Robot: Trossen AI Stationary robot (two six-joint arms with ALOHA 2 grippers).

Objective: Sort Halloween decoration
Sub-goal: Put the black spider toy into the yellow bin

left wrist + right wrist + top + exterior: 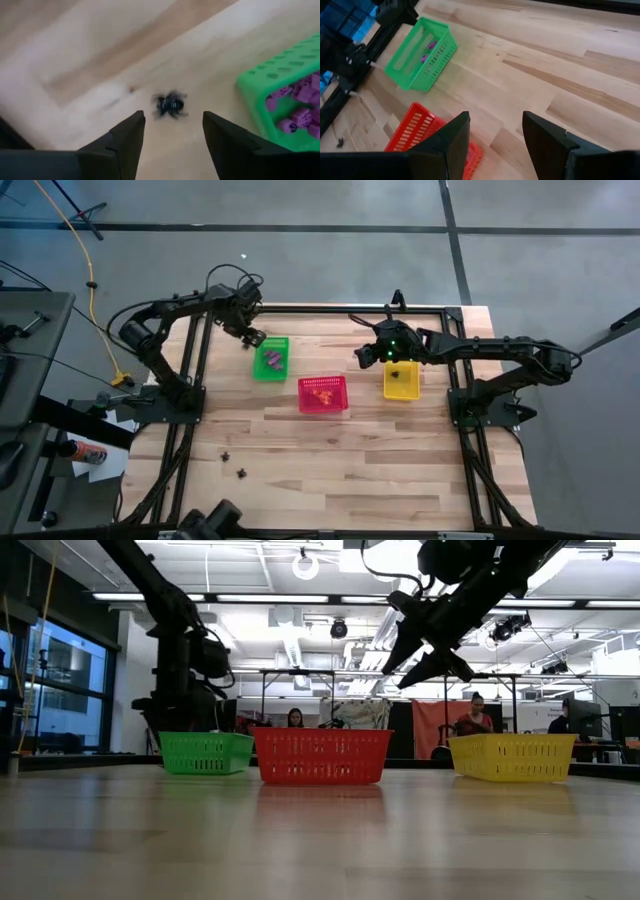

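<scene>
My left gripper's fingers are above the wood, short of the spider's body (170, 104), and would miss the black spider if I closed now. I should first lower my left gripper.
My left gripper (252, 338) points down at the table's far left, just beside the green basket (271, 358), with its fingers open (173, 131). Beyond the fingertips, a small black Halloween decoration (170, 105) shows blurred over the bare wood; I cannot tell whether it lies there or is falling. The green basket (280, 90) holds purple trinkets (300, 107). Orange ones lie in the red basket (323, 394). My right gripper (365, 358) hangs open (495, 135) above the table, left of the yellow basket (401, 379), and holds nothing.
Two black trinkets (227, 452) (241, 473) lie on the near left of the table. The three baskets stand in a row across the far half. In the low view, people sit in the room beyond the table's far edge (473, 718).
</scene>
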